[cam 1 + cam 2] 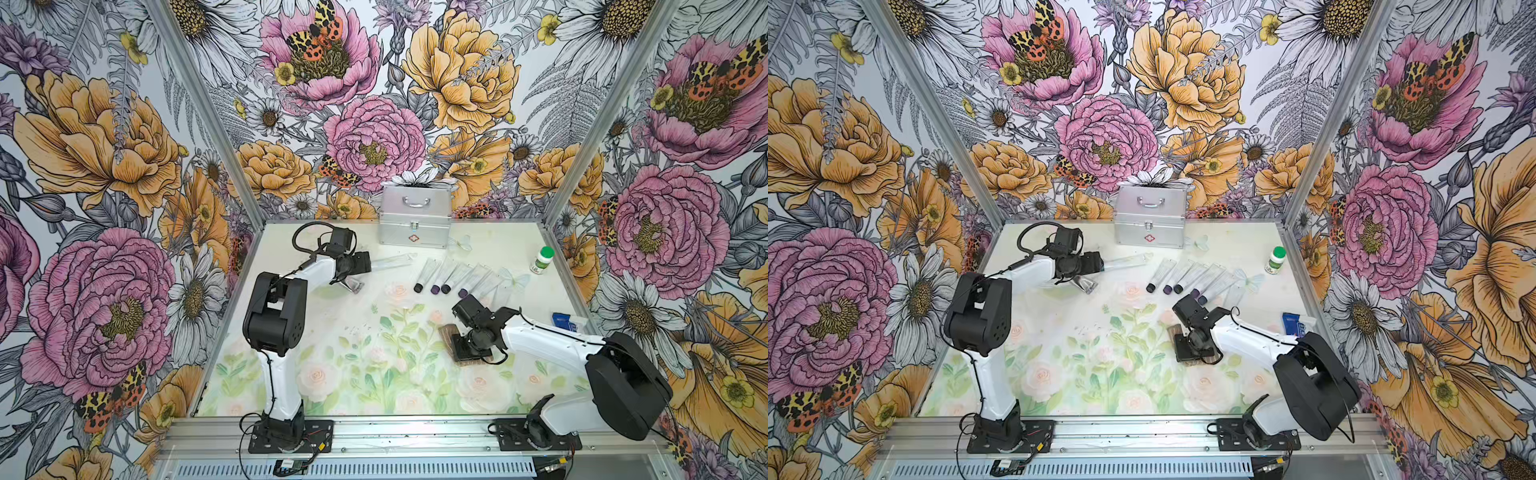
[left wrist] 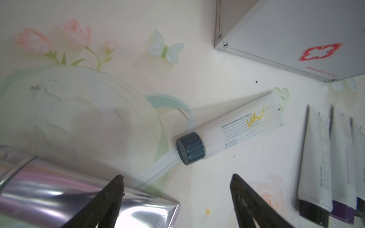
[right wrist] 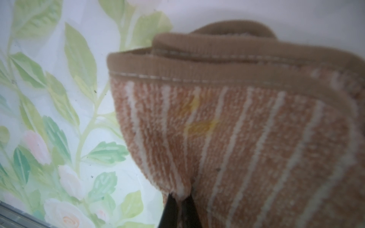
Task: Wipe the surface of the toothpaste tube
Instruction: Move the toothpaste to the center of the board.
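I should next grab the white toothpaste tube (image 2: 233,128) at its cap end with my left gripper, scribble facing out, so the marked surface stays free to wipe.
A white toothpaste tube (image 2: 233,128) with a dark blue cap and a yellow scribble on it lies flat on the table, in both top views (image 1: 392,261) (image 1: 1125,261). My left gripper (image 2: 176,177) stands open just short of its cap, holding nothing and touching nothing; it shows in both top views (image 1: 368,264) (image 1: 1100,262). A shiny silver tube (image 2: 59,187) lies under one left finger. My right gripper (image 3: 180,197) is shut on a fold of a brown striped towel (image 3: 237,138) that carries yellow stains. The towel rests on the table near the middle (image 1: 445,332) (image 1: 1173,330).
A row of several white tubes (image 1: 453,276) (image 1: 1187,276) lies right of the left gripper. A silver first-aid case (image 1: 415,220) (image 2: 286,39) stands at the back. A green-capped bottle (image 1: 543,259) and a blue packet (image 1: 567,320) sit by the right wall.
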Controlling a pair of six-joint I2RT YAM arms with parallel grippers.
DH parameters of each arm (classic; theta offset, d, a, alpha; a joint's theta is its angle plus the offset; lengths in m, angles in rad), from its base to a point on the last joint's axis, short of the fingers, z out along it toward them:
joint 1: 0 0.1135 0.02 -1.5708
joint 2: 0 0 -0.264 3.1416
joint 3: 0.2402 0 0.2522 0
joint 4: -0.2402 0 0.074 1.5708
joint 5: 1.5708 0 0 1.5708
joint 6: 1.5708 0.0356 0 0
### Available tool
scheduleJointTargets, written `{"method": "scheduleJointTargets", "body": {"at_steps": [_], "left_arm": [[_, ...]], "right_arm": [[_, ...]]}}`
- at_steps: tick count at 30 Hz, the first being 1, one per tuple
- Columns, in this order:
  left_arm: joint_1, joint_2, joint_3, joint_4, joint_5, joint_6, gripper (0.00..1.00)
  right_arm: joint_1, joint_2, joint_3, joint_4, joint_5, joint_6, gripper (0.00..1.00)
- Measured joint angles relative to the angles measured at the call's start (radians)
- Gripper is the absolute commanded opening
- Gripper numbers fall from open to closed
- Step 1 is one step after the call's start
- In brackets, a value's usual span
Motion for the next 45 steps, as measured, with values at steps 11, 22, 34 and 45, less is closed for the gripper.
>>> {"method": "scheduleJointTargets", "body": {"at_steps": [11, 22, 34, 45], "left_arm": [[-0.006, 0.1, 0.117, -0.003, 0.097, 0.049, 0.85], [-0.032, 0.197, 0.219, -0.02, 0.149, 0.087, 0.85], [-0.075, 0.193, 0.174, -0.024, 0.14, 0.11, 0.79], [-0.172, 0.129, 0.069, -0.009, -0.027, 0.148, 0.66]], "right_arm": [[0.0, -0.012, 0.0, 0.0, 0.008, 0.0, 0.0], [0.0, -0.029, 0.0, 0.0, 0.015, 0.0, 0.0], [0.0, -0.029, 0.0, 0.0, 0.015, 0.0, 0.0], [0.0, -0.029, 0.0, 0.0, 0.016, 0.0, 0.0]]}}
